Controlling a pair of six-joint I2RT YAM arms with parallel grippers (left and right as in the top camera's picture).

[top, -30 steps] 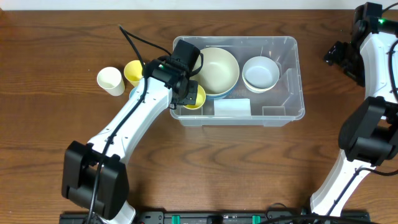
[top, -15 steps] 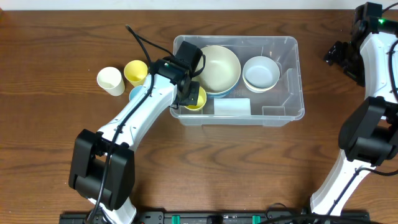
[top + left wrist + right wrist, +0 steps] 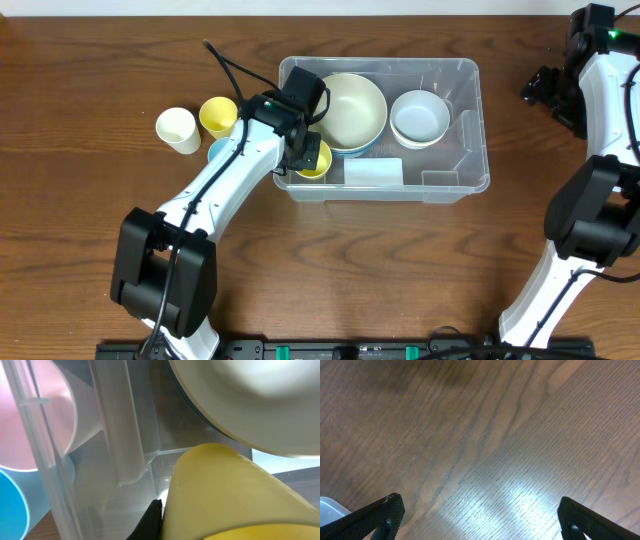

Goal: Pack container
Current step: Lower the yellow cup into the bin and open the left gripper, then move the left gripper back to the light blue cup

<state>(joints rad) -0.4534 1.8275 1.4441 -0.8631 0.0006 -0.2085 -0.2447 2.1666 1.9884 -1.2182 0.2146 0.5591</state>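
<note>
The yellow cup is inside the bin's corner and would stay in the bin, so my left gripper should open now.
The container (image 3: 400, 64) is a clear bin in the middle of the table. In it are a large cream bowl (image 3: 352, 108) on a blue bowl, a white bowl (image 3: 419, 117) and a pale label (image 3: 373, 172). My left gripper (image 3: 303, 150) is inside the bin's front left corner, shut on a yellow cup (image 3: 315, 160). In the left wrist view the yellow cup (image 3: 225, 495) fills the lower right, one black finger (image 3: 151, 522) lies against it, and the bin wall (image 3: 120, 435) stands beside it. My right gripper (image 3: 545, 88) is open and empty at the far right, over bare wood (image 3: 480, 520).
Left of the bin stand a white cup (image 3: 177, 130), a second yellow cup (image 3: 218, 115) and a blue cup (image 3: 217, 150), partly hidden by my left arm. The cream bowl (image 3: 250, 395) sits right beside the held cup.
My left arm swung a little, its base link turning and the wrist shifting slightly toward the bin; the blue cup came into view beside it. The right arm has not moved.
</note>
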